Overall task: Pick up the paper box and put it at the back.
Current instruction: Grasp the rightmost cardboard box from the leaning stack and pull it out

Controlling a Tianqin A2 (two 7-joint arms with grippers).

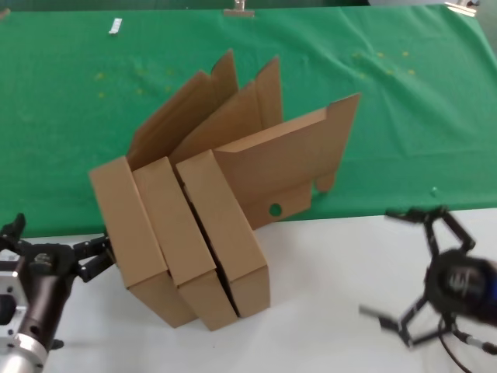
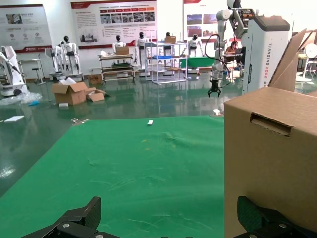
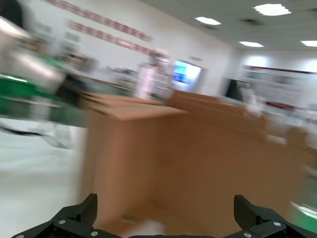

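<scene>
The right gripper pinches the paper box by its thin side (image 1: 260,289) next, since the paper box's body (image 1: 223,221) is wider than the open fingers.
The paper box (image 1: 233,225), brown cardboard with a round hole (image 1: 274,209) and a tall raised lid (image 1: 291,151), is the rightmost of three alike boxes leaning side by side. It straddles the green cloth at the back (image 1: 78,116) and the white strip (image 1: 326,311). My right gripper (image 1: 380,264) hovers open over the white strip, to the right of the box and apart from it. In the right wrist view brown cardboard (image 3: 198,148) fills the space ahead of the open gripper (image 3: 166,210). My left gripper (image 1: 54,245) is open beside the leftmost box (image 1: 128,225).
The middle box (image 1: 182,241) leans between the other two. The left wrist view shows the leftmost box's end wall (image 2: 272,163) by one finger of the left gripper (image 2: 168,210). A small white object (image 1: 115,26) lies far back on the cloth.
</scene>
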